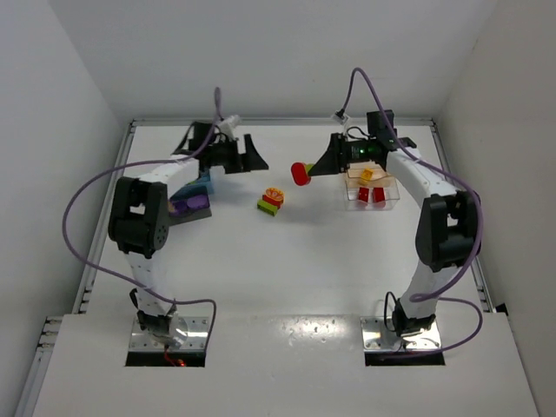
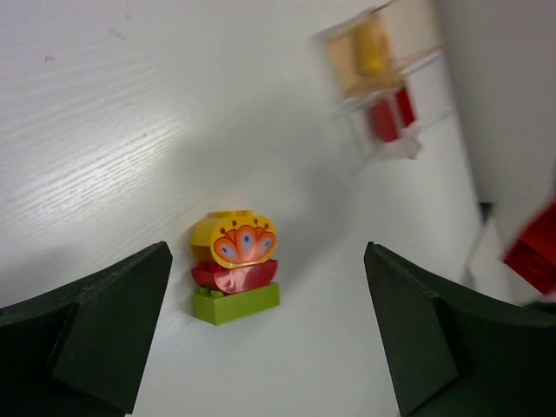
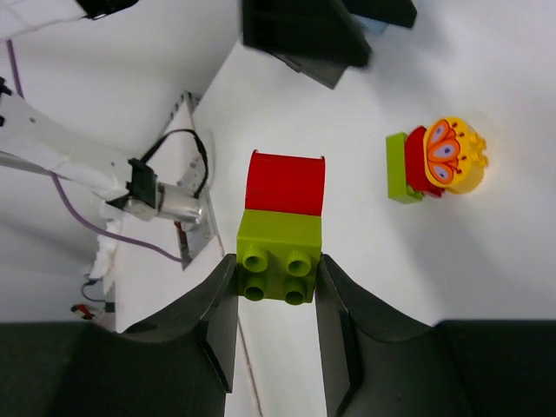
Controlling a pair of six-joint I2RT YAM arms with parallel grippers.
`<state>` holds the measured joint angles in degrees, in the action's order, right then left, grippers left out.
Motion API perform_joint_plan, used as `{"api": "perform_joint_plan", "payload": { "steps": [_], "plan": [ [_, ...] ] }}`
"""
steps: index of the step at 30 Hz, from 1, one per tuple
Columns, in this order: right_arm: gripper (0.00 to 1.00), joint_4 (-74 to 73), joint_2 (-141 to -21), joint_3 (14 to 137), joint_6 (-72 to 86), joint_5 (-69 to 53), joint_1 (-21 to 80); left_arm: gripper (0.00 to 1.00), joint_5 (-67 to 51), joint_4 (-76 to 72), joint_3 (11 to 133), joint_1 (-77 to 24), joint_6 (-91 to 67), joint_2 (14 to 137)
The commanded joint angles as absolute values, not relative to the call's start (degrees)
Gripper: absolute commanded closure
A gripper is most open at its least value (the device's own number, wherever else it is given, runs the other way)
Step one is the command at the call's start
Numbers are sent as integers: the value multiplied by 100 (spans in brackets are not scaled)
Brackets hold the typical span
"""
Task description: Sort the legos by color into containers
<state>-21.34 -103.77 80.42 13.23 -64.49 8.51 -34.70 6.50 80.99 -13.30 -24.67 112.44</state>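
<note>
My left gripper grabs the red lego (image 3: 287, 182) next by its end away from the lime green lego, to separate the lime green lego.
My right gripper (image 3: 278, 276) is shut on a lime green lego (image 3: 280, 248) with a red lego (image 3: 287, 182) stuck to it, and holds the pair (image 1: 301, 174) above the table middle. A stack of legos (image 1: 272, 201) stands on the table: a yellow printed one on a red one on a lime green one (image 2: 236, 265). My left gripper (image 2: 269, 347) is open, hovering left of that stack with nothing between its fingers (image 2: 104, 339). The clear container (image 1: 373, 188) holds red legos, and the tan one a yellow-orange lego. The dark container (image 1: 178, 215) beside a blue one holds purple legos (image 1: 189, 205).
White walls enclose the table on the left, back and right. The left gripper (image 1: 246, 161) and right gripper (image 1: 314, 169) face each other a short way apart over the middle. Purple cables arc above both arms.
</note>
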Motion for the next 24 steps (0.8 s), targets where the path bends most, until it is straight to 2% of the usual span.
{"api": "perform_joint_plan", "payload": {
  "steps": [1,3,8,19,22,23,24],
  "plan": [
    [98,-1303,-10572,8323,1852,-6995,966,0,-6667,-1206,7709,-817,-3363,10959],
    [98,-1065,-10704,8376,2073,-7136,1019,1,-7320,-1948,7471,-765,-4278,10960],
    [97,-617,-10907,8622,2529,-7374,1326,1,-7611,-3836,7216,-1028,-5666,10960],
    [97,324,-11136,8508,3471,-7541,1608,4,-7550,-5211,7154,-1256,-6583,11013],
    [97,465,-11188,8508,3586,-7541,1608,19,-7550,-5212,7102,-1257,-6583,11013],
    [97,466,-11188,8508,3647,-7541,1608,30,-7619,-5212,7102,-1257,-6583,11013],
    [97,614,-11188,8508,3761,-7541,1547,34,-7690,-5264,7102,-1257,-6583,11013]
  ]
}}
